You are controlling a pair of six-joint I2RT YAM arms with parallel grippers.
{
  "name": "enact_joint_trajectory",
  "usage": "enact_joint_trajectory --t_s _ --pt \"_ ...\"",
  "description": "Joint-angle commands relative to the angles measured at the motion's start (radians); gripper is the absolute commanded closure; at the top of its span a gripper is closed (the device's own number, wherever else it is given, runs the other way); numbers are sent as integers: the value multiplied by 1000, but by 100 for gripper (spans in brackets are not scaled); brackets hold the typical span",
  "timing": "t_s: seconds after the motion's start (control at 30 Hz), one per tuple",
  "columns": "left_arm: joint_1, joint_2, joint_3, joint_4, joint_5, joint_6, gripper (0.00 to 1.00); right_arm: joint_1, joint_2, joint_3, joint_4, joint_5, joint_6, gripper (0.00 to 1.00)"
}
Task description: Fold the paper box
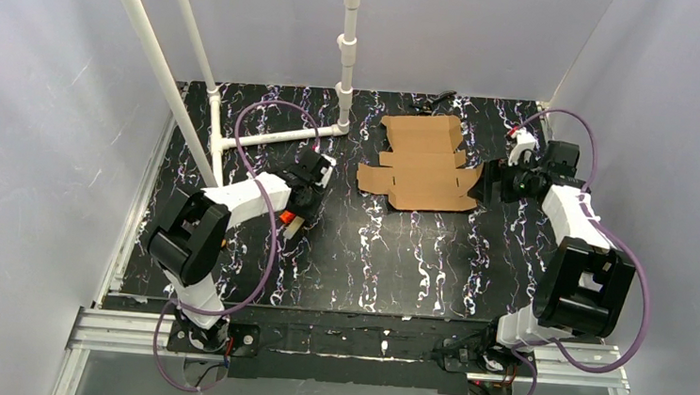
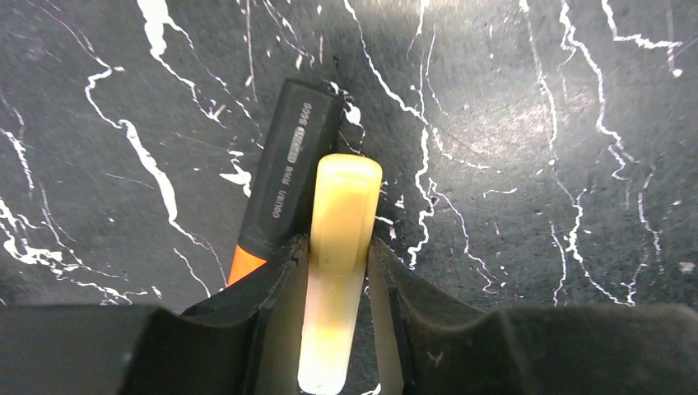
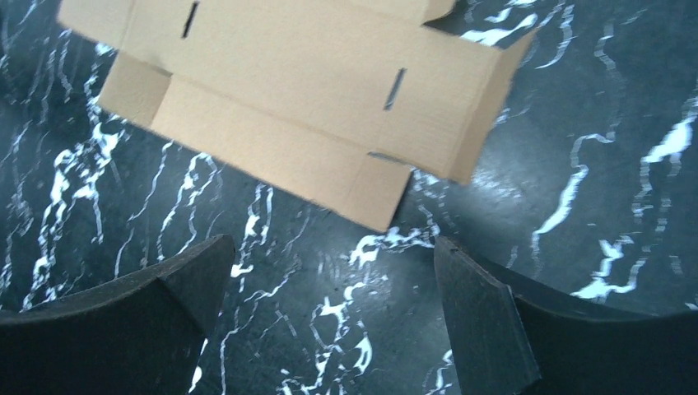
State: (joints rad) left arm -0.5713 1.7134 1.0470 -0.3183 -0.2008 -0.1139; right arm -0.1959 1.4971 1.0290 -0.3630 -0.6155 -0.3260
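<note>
The other panels need to stay free to fold, so the robot's right gripper should next hold the paper box's side flap (image 1: 476,181) (image 3: 500,109) by its outer edge.
The paper box (image 1: 421,165) is a flat brown die-cut cardboard sheet with flaps and slots, lying unfolded on the black marbled table at the back centre-right. In the right wrist view its near corner flap (image 3: 313,90) lies just ahead of my right gripper (image 3: 333,247), whose jaws stand wide apart and empty over bare table. In the top view my right gripper (image 1: 491,184) is at the sheet's right edge. My left gripper (image 1: 296,208) is far left of the sheet, and it (image 2: 339,247) is shut on a pale yellow stick (image 2: 342,206).
An orange-tipped black marker (image 2: 288,177) lies on the table touching the stick's left side. A white pipe frame (image 1: 275,137) runs across the back left, with an upright pipe (image 1: 347,37) to the left of the sheet. Grey walls close in both sides.
</note>
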Motion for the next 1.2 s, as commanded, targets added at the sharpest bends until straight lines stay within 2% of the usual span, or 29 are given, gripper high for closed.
enact_joint_trajectory --t_s 0.0,0.1,0.2,0.37,0.5,0.63,0.7,0.83,0.93,1.07,1.17 --pt "7 -49 57 -65 35 24 64 -3 62 129 12 131 15 0" --pt "7 -165 51 -115 112 -12 46 -2 134 205 -1 167 30 0" --pt "7 -303 6 -135 193 -76 23 0 218 274 -20 168 53 8" --pt "6 -536 -122 -117 323 -221 3 20 353 348 -30 160 89 19" --pt "9 -702 -253 -44 396 -357 2 52 423 388 -19 212 97 26" --pt "11 -794 -355 17 441 -487 2 68 481 432 -3 261 114 35" --pt "11 -823 -401 64 467 -541 2 71 501 449 0 275 121 45" --pt "11 -862 -473 157 495 -625 2 70 513 450 24 273 132 74" --pt "11 -866 -493 193 499 -651 2 71 494 422 48 252 148 88" --pt "10 -837 -478 208 511 -649 2 69 400 313 100 216 154 98" --pt "10 -808 -478 238 531 -656 2 69 285 201 111 146 158 99"
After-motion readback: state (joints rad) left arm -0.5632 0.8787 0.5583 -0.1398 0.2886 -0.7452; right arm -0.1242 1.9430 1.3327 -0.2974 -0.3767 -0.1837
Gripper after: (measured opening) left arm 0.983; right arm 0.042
